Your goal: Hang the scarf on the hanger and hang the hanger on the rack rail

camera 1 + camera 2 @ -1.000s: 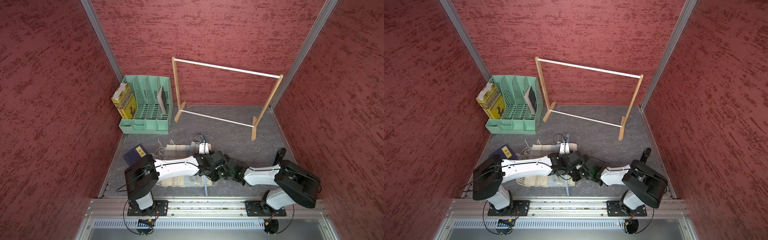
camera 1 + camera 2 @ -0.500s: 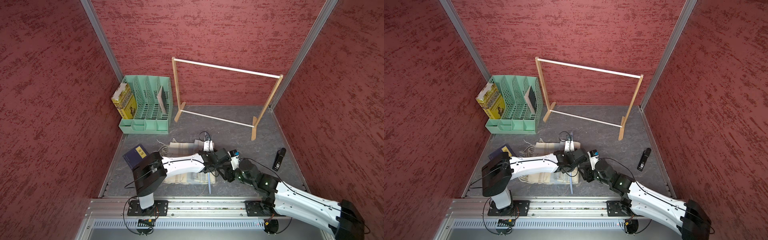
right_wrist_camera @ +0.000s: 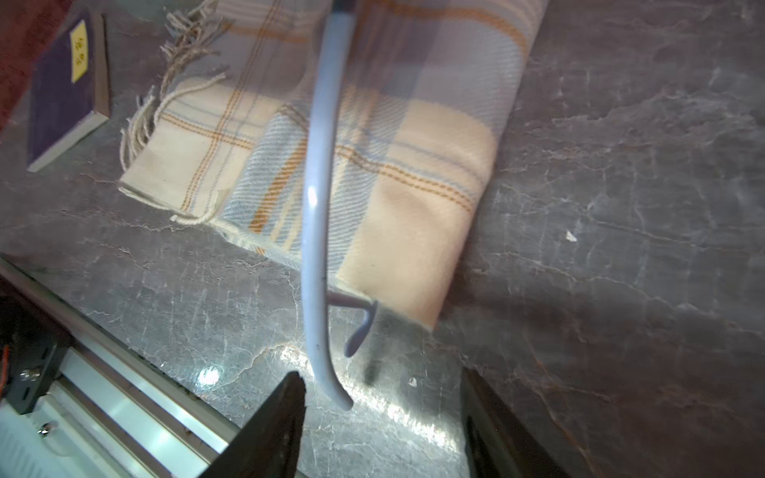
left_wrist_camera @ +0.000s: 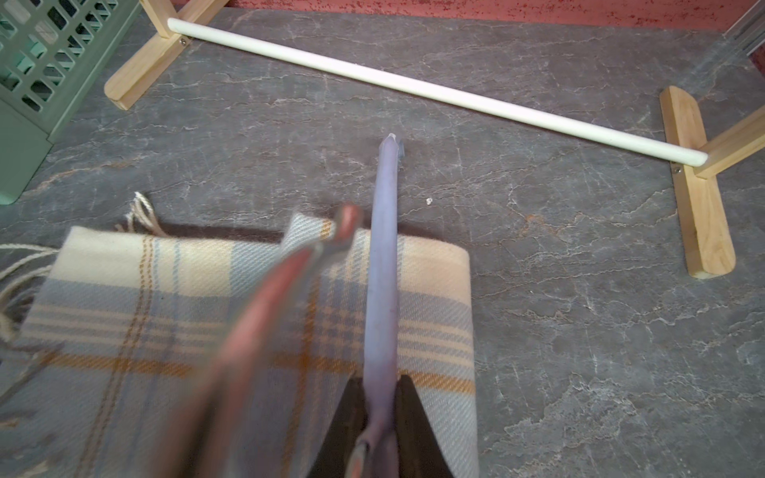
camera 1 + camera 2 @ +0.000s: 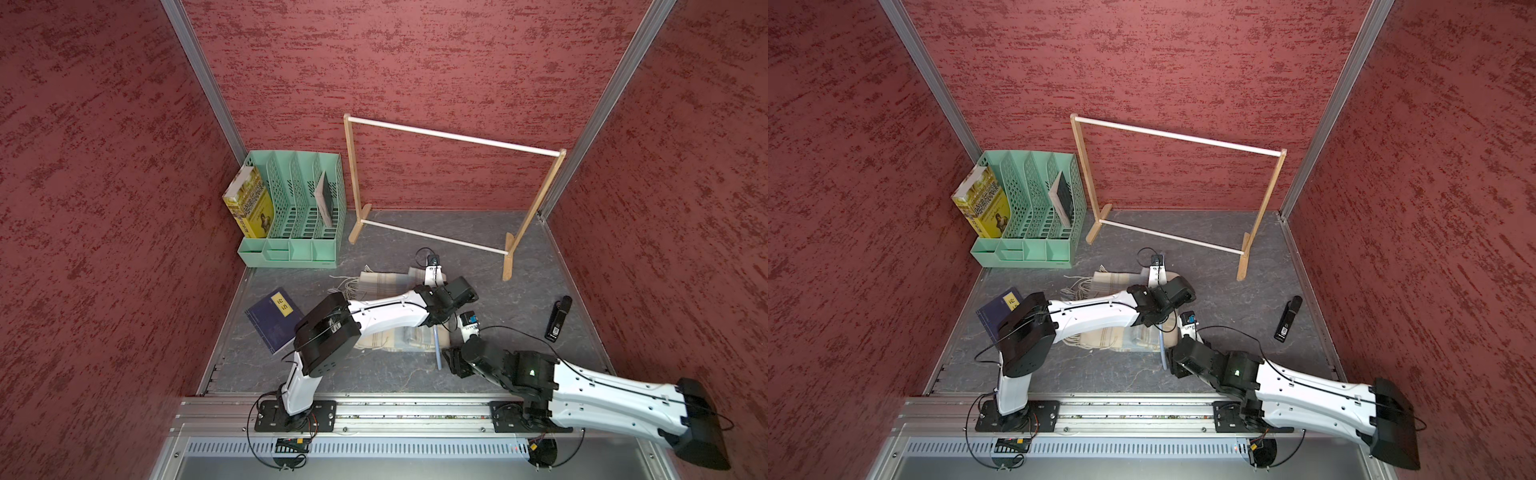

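My right gripper needs to grab the hanger's near curved end beyond the scarf next, so the hanger can be lifted with the scarf (image 5: pixel 384 281) already over its bar.
The scarf (image 5: pixel 384 281), plaid cream and light blue with fringed ends, lies folded on the grey floor in both top views (image 5: pixel 1113 337). The light-blue hanger (image 4: pixel 383 248) stretches across the scarf (image 4: pixel 165 310). My left gripper (image 4: pixel 381 387) is shut on the hanger's shoulder. The hanger's near end (image 5: pixel 437 351) pokes past the scarf's front edge. My right gripper (image 3: pixel 383 378) stands open just in front of that curved end of the hanger (image 3: pixel 316 186), with nothing between its fingers. The scarf (image 3: pixel 414 207) lies folded over the hanger's bar.
A wooden rack (image 5: pixel 453 137) with a white rod stands at the back. A green file organizer (image 5: pixel 295 208) holding books sits back left. A dark blue book (image 5: pixel 272 318) lies left of the scarf, a black device (image 5: pixel 557 318) to the right. A metal rail (image 5: pixel 374 411) runs along the front.
My right gripper has opened and drawn back from beside the left gripper toward the front right. The left gripper still grips the hanger and has shifted slightly toward the back right.
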Tool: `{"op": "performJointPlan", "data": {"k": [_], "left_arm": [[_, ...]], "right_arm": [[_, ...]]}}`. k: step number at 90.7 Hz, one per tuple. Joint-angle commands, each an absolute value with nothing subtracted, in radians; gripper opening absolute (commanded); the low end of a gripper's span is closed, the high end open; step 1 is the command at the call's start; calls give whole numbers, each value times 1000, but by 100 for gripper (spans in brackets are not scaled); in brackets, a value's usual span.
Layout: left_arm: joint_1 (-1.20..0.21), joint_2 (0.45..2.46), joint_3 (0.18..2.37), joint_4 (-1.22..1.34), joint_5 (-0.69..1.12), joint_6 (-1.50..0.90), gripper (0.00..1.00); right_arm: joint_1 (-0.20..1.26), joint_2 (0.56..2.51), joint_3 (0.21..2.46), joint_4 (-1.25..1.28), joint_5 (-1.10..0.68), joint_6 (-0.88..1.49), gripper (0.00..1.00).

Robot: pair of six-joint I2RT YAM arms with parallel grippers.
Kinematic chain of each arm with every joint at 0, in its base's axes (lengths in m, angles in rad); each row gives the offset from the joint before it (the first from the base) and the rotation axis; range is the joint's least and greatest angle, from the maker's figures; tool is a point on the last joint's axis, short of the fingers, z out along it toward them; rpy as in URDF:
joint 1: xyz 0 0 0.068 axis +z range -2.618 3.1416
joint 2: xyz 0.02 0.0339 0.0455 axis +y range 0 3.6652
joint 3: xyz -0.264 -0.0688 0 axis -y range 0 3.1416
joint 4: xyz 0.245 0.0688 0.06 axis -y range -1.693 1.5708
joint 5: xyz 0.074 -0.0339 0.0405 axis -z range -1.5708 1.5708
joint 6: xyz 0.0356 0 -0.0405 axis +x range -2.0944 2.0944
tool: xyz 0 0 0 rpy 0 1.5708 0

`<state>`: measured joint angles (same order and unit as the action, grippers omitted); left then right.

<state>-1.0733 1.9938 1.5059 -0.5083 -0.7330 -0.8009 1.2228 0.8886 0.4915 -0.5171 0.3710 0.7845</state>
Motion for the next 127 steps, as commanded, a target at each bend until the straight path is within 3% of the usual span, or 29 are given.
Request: {"op": "performJointPlan", "data": {"k": [1, 27, 64, 127], "left_arm": [[-1076, 2021, 1537, -565, -668, -777, 0], [-1078, 2049, 1568, -580, -653, -770, 0], [-1084, 2059, 1574, -578, -649, -764, 0], [-1085, 2053, 1560, -567, -649, -764, 0]], "right_arm": [[1296, 973, 550, -558, 526, 854, 63], [1395, 1167, 610, -580, 652, 956, 60], [1439, 1367, 671, -561, 758, 1050, 46], [1440, 1511, 727, -659, 826, 1162, 27]]}}
